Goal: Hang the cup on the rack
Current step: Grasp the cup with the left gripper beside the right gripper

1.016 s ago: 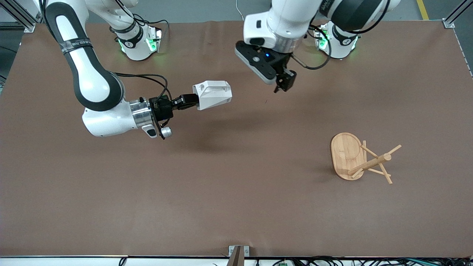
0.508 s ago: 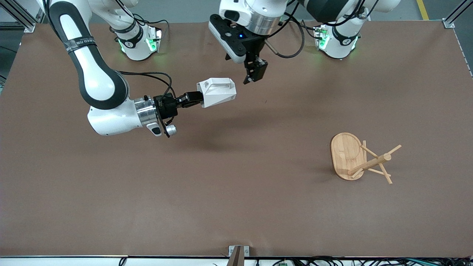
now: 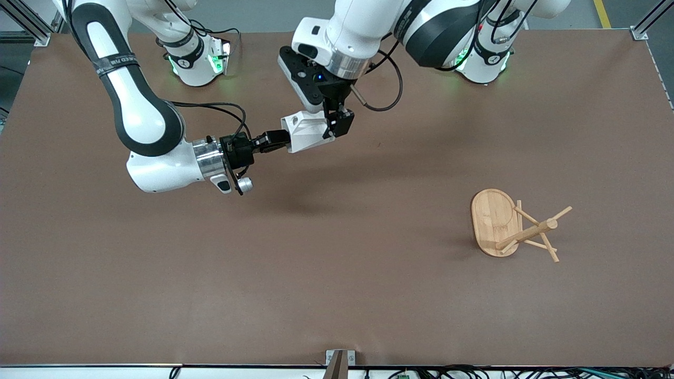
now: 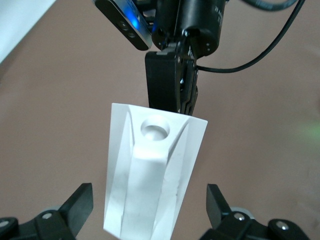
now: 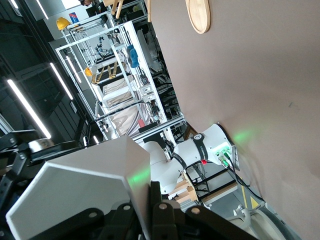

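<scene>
My left gripper next needs to grip the sides of the cup near the cup's base, to hang the white faceted cup (image 3: 305, 131) on the bamboo rack (image 3: 526, 234).
The white faceted cup (image 3: 305, 131) is held in the air on its side over the table's middle, toward the robots' bases. My right gripper (image 3: 279, 140) is shut on its rim wall, as the right wrist view (image 5: 150, 210) shows on the cup (image 5: 85, 185). My left gripper (image 3: 337, 123) is open at the cup's other end. In the left wrist view the cup (image 4: 150, 170), handle hole facing the camera, lies between the spread fingertips (image 4: 82, 205) of my left gripper (image 4: 149, 202) with a gap on each side. The bamboo rack (image 3: 526, 234) stands toward the left arm's end, nearer the front camera.
The brown table (image 3: 337, 273) carries only the rack with its oval base (image 3: 492, 221), which also shows in the right wrist view (image 5: 198, 15). The right gripper's black fingers (image 4: 165, 90) show past the cup in the left wrist view.
My left gripper has swung down and toward the right arm's end until its open fingers flank the cup. The right arm has barely shifted, still holding the cup.
</scene>
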Controlling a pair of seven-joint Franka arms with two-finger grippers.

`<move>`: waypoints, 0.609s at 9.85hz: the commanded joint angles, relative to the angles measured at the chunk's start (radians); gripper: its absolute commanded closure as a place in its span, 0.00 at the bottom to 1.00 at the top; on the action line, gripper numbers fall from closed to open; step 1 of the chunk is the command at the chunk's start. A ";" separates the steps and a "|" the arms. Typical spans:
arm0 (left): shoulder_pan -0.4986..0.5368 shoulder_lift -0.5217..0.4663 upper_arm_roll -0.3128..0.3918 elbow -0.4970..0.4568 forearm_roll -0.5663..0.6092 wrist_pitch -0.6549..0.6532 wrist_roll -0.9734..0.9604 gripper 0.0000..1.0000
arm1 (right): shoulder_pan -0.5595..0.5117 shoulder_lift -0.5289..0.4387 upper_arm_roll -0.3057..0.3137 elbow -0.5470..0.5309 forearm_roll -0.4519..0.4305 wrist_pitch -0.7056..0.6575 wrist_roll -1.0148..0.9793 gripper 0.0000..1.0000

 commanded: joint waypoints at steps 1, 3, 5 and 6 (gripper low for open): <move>-0.002 0.047 -0.002 0.002 0.024 0.003 0.045 0.00 | -0.006 -0.026 0.008 -0.032 0.027 -0.003 -0.011 1.00; -0.002 0.045 -0.004 -0.006 0.029 -0.011 0.056 0.17 | -0.007 -0.029 0.017 -0.038 0.028 -0.003 -0.011 1.00; 0.001 0.045 -0.002 -0.006 0.024 -0.028 0.054 0.95 | -0.007 -0.031 0.017 -0.043 0.027 -0.001 -0.011 1.00; 0.010 0.045 -0.002 -0.006 0.026 -0.028 0.054 1.00 | -0.009 -0.031 0.017 -0.043 0.027 -0.003 -0.011 1.00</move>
